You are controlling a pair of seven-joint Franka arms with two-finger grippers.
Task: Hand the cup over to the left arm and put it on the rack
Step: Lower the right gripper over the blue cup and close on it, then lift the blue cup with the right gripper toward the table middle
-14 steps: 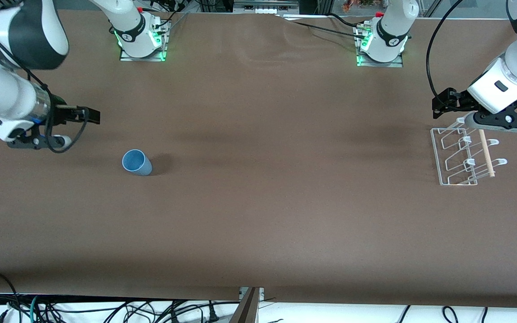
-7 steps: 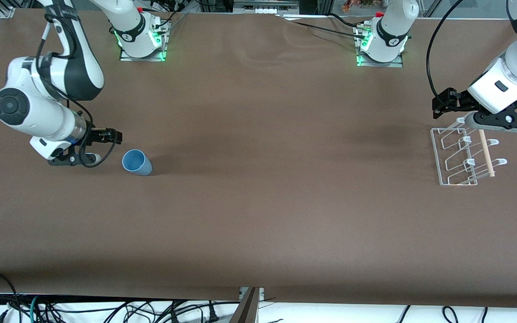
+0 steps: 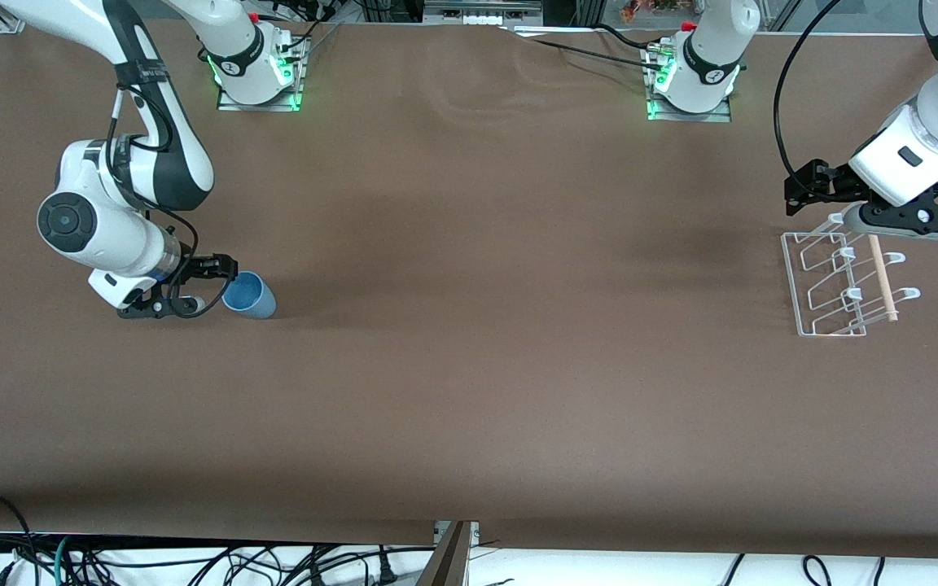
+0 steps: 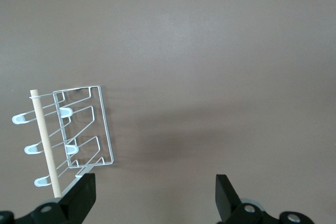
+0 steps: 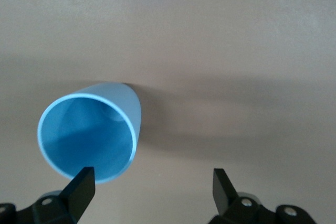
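The cup needs to be grabbed by its rim [image 3: 241, 278] with my right gripper next, so that it can be passed to my left arm for the rack [image 3: 791, 281].
The light-blue cup [image 3: 251, 296] stands upright on the brown table toward the right arm's end, mouth up. My right gripper [image 3: 210, 284] is open, low beside the cup, on its side toward the right arm's end of the table. In the right wrist view the cup [image 5: 89, 136] sits next to one finger, its rim just meeting that fingertip, and the space between the open fingers of the gripper [image 5: 152, 188] holds only table. My left gripper [image 3: 817, 203] waits open and empty over the rack's [image 3: 791, 281] farther end. The left wrist view shows the rack [image 4: 105, 124] with its wooden rod [image 4: 44, 140] beside the left gripper [image 4: 155, 198].
The two arm bases [image 3: 257, 77] [image 3: 690, 85] stand along the table edge farthest from the front camera. Cables hang below the nearest edge [image 3: 192, 561]. Bare brown table [image 3: 518, 325] lies between cup and rack.
My right arm has swung in from the table's end and come down, bringing its open gripper up against the cup. The cup, the rack and the left arm have not moved.
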